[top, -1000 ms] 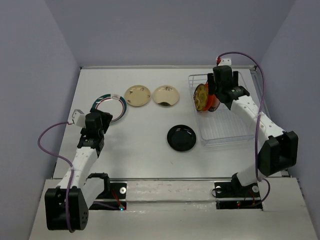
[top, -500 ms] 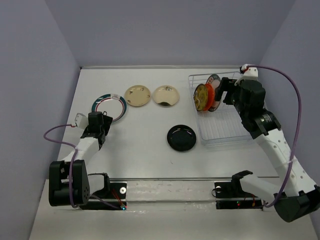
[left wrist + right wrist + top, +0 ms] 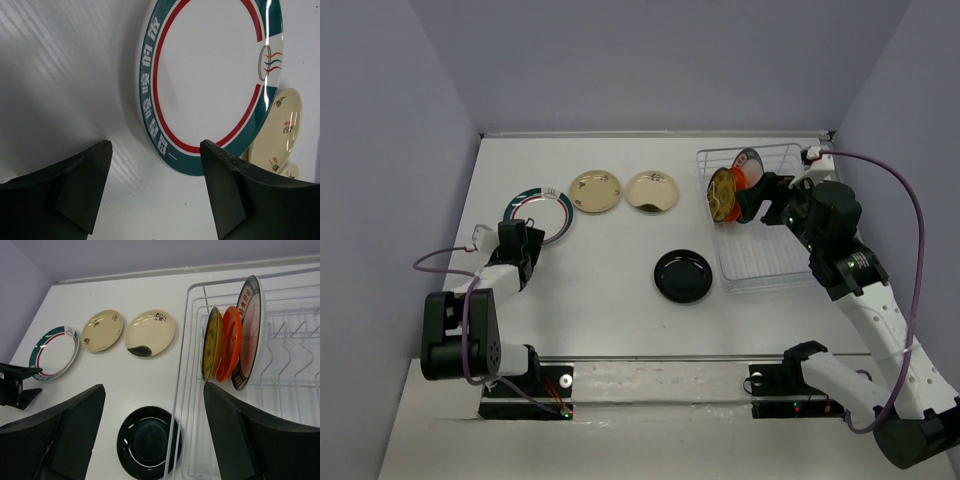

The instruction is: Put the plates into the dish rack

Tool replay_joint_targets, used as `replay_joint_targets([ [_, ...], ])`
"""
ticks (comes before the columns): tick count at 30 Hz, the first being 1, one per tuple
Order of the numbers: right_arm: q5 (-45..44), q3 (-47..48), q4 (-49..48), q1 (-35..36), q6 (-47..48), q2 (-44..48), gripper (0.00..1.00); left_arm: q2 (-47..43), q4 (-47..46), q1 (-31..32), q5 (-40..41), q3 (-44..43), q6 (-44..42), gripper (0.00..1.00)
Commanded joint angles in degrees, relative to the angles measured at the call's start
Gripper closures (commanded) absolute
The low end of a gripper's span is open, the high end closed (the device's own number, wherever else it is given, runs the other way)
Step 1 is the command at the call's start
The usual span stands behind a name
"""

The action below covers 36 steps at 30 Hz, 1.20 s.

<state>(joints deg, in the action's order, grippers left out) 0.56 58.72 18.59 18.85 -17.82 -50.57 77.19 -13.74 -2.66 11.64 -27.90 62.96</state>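
I should next use my left gripper to lift the teal-rimmed plate off the table, and then my right gripper needs to grab it by the plate's rim, across from my left gripper. Another part of the rim then stays free for the rack [image 3: 772, 281].
The white wire dish rack [image 3: 772, 281] stands at the right and holds three upright plates: amber [image 3: 722, 195], orange [image 3: 746, 178] and a teal-rimmed white one [image 3: 749, 158]. On the table lie another teal-rimmed plate [image 3: 542, 212], two cream-gold plates [image 3: 595, 190] [image 3: 651, 190] and the black plate [image 3: 683, 276]. My right gripper [image 3: 757, 203] is open and empty above the rack [image 3: 186, 365], just right of the racked plates [image 3: 230, 342]. My left gripper [image 3: 156, 147] is open and empty, low at the near edge of the teal-rimmed plate [image 3: 210, 80].
The rack's slots to the right of the three plates [image 3: 295, 340] are free. Purple walls close in the table at the left, back and right. A purple cable loops from each arm.
My right gripper has drawn back to the right from the racked plates, and the teal-rimmed plate now stands uncovered in the rack. My left arm has folded down and its gripper has edged toward the teal-rimmed plate.
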Motion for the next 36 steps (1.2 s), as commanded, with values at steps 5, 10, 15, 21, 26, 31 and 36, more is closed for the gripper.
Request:
replay_joint_targets([
  [5, 3.6, -2.2, -4.9, 0.4, -0.5, 0.5, 0.16, 6.9, -5.2, -0.5, 1.0, -2.9, 1.9, 0.25],
  [10, 0.2, -0.6, -3.0, 0.4, 1.6, 0.7, 0.16, 8.6, -5.1, -0.5, 3.6, -3.0, 2.2, 0.57],
  [15, 3.4, 2.6, -1.1, 0.4, 1.0, 1.7, 0.16, 6.2, -7.0, -1.1, 3.2, -1.5, 3.0, 0.94],
  [21, 7.3, 3.4, -0.5, 0.4, -1.0, 2.4, 0.16, -5.5, -5.4, -1.4, 4.9, 1.8, 1.6, 0.95],
  [26, 15.4, 5.0, -2.2, 0.4, -4.0, -1.1, 0.15, -25.3, 1.1, -1.3, 5.4, 3.6, -3.8, 0.94],
  [31, 21.8, 4.5, -6.9, 1.7, -8.4, -4.1, 0.14, -38.5, 4.1, -0.8, -3.5, 1.8, -9.8, 0.94],
  [36, 23.6, 5.4, -10.8, 6.6, -9.9, -8.8, 0.13, -40.3, -0.2, 0.3, -23.1, -0.4, -11.9, 0.94],
])
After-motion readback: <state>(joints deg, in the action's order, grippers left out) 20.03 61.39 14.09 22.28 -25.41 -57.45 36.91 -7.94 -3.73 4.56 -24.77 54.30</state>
